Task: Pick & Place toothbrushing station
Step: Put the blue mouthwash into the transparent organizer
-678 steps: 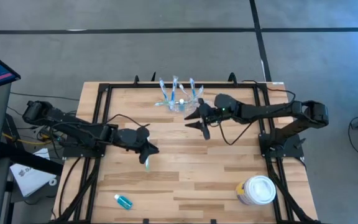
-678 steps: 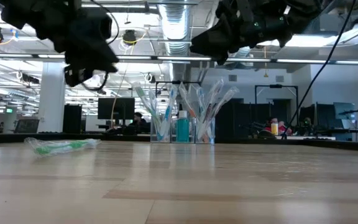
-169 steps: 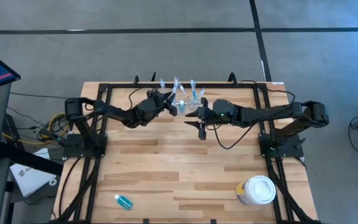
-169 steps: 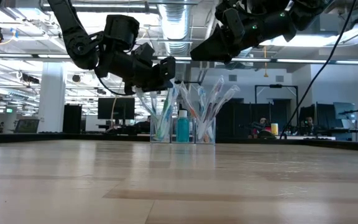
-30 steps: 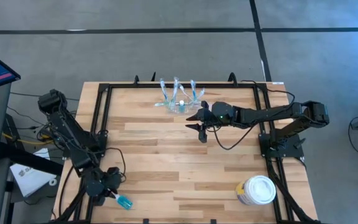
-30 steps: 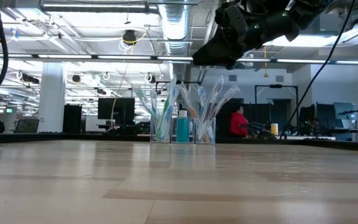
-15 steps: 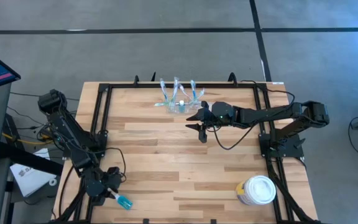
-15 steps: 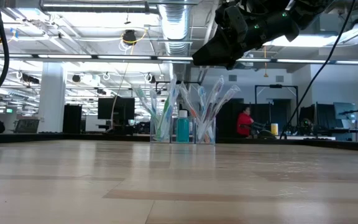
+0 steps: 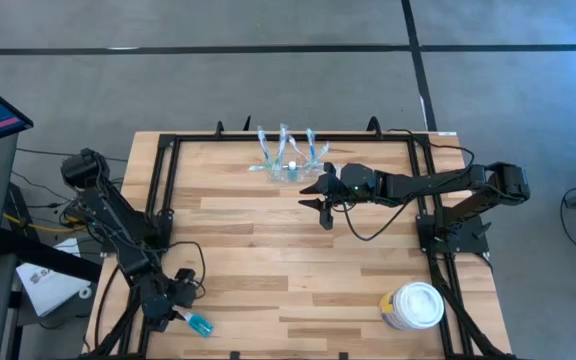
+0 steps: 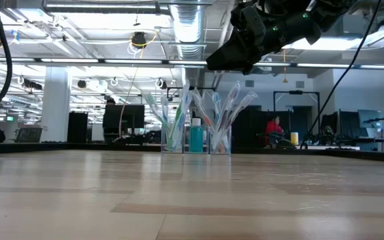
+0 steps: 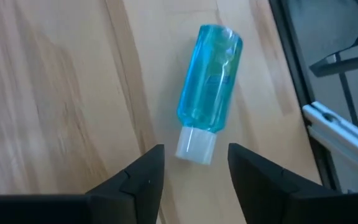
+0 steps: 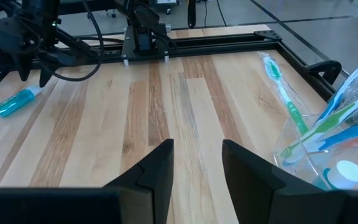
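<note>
The fingers are above the white cap (image 9: 185,318) (image 11: 196,144) of the blue bottle lying on the tabletop. My left gripper isn't ready to close on the cap yet and has to lower its fingers first.
The toothbrushing station (image 9: 288,160) is a clear holder that stands at the far middle of the table. Several toothbrushes and a small blue bottle stand in it; it also shows in the low view (image 10: 195,133) and the right wrist view (image 12: 328,149). My right gripper (image 9: 323,203) hovers open just to its near right, nothing between its fingers (image 12: 197,162). My left gripper (image 9: 176,303) is at the near left corner, open and slanting down. A blue bottle (image 11: 209,81) lies there on its side, and the fingers stand on either side of its white cap (image 11: 196,144), apart from it.
A round white-lidded tub (image 9: 415,305) stands at the near right. Black frame rails (image 9: 158,190) run along the table's sides and far edge. Bare wood lies between the station and the near edge. A person in red (image 10: 273,127) shows in the room behind.
My left arm has moved down to the near left corner; my right arm has stayed nearly where it was. In the room behind the table, the person in red has walked toward the right of the low view.
</note>
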`<state>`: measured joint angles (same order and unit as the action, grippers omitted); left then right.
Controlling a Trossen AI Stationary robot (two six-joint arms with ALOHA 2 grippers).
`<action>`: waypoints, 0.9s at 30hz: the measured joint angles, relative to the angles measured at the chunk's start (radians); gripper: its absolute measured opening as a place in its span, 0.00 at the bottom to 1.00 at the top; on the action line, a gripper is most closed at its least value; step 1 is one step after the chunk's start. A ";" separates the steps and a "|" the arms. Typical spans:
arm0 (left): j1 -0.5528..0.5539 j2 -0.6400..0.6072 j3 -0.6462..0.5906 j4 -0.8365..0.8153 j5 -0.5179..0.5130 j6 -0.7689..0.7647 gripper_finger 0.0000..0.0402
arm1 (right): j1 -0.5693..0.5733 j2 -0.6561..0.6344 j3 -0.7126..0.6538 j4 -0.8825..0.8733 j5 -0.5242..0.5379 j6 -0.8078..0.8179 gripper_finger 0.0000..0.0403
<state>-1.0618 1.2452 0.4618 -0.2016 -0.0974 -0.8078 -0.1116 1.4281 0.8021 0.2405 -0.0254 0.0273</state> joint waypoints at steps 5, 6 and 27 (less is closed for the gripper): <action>0.000 0.039 0.000 0.001 0.028 0.000 0.43 | 0.000 0.000 0.000 0.000 0.000 0.000 0.32; 0.000 0.047 0.000 0.001 0.031 0.000 0.43 | 0.000 0.000 0.000 0.000 0.000 0.000 0.32; -0.001 0.120 0.003 0.059 0.000 0.000 0.42 | 0.000 0.000 0.000 0.000 0.000 0.000 0.32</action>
<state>-1.0626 1.3649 0.4644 -0.1427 -0.0969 -0.8082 -0.1116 1.4281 0.8021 0.2405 -0.0254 0.0269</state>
